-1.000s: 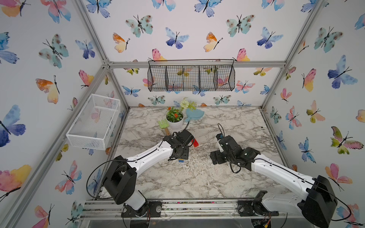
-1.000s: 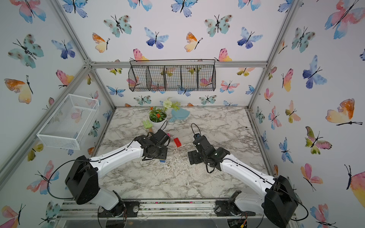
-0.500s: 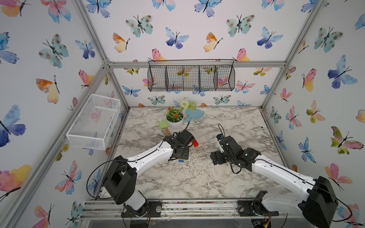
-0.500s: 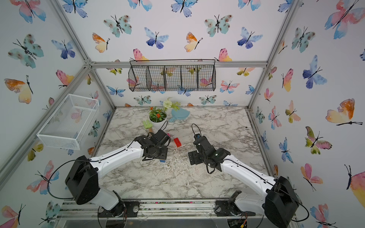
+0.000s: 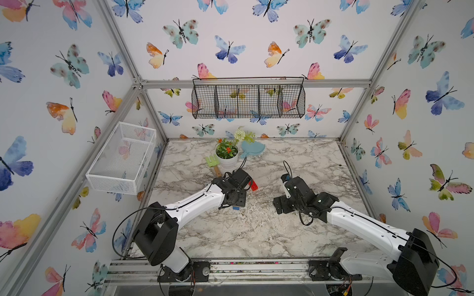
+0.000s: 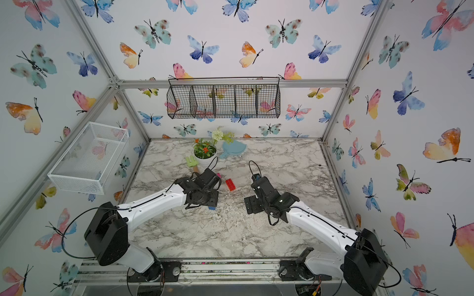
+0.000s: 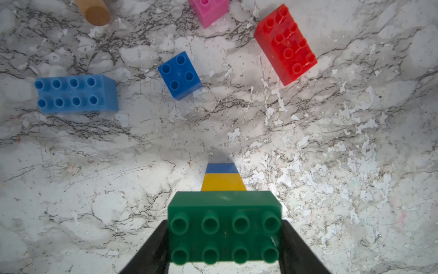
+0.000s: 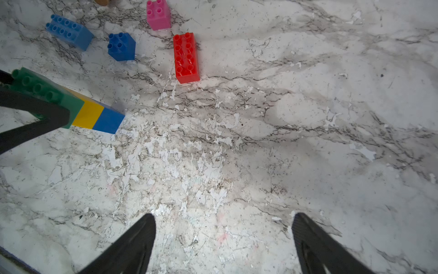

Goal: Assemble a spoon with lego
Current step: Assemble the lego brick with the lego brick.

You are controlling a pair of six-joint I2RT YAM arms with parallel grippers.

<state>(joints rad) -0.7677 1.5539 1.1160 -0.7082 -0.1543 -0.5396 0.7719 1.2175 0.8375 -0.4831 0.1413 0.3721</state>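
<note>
My left gripper should open now. The blue brick's lower edge meets the marble below my fingers, so the stack would stay upright if I let go.
My left gripper (image 7: 224, 237) is shut on the green brick (image 7: 224, 227) that tops a partial stack (image 8: 71, 104), with yellow (image 7: 223, 182) and blue (image 7: 221, 168) bricks below it. The stack is upright, and its blue end (image 5: 236, 207) is at or just above the marble. Loose lego lies beyond it: a light-blue brick (image 7: 75, 93), a dark-blue brick (image 7: 179, 74), a red brick (image 7: 285, 45) and a pink brick (image 7: 208, 10). My right gripper (image 8: 224, 227) hangs open over bare marble to the right, with nothing between its fingers.
At the back of the table stand a flower pot (image 5: 227, 153), a green toy rake (image 5: 213, 161) whose wooden handle (image 7: 93, 11) ends near the pink brick, and a pale-blue dish (image 5: 252, 148). A white wire basket (image 5: 123, 156) hangs on the left wall and a black one (image 5: 248, 101) on the back wall.
</note>
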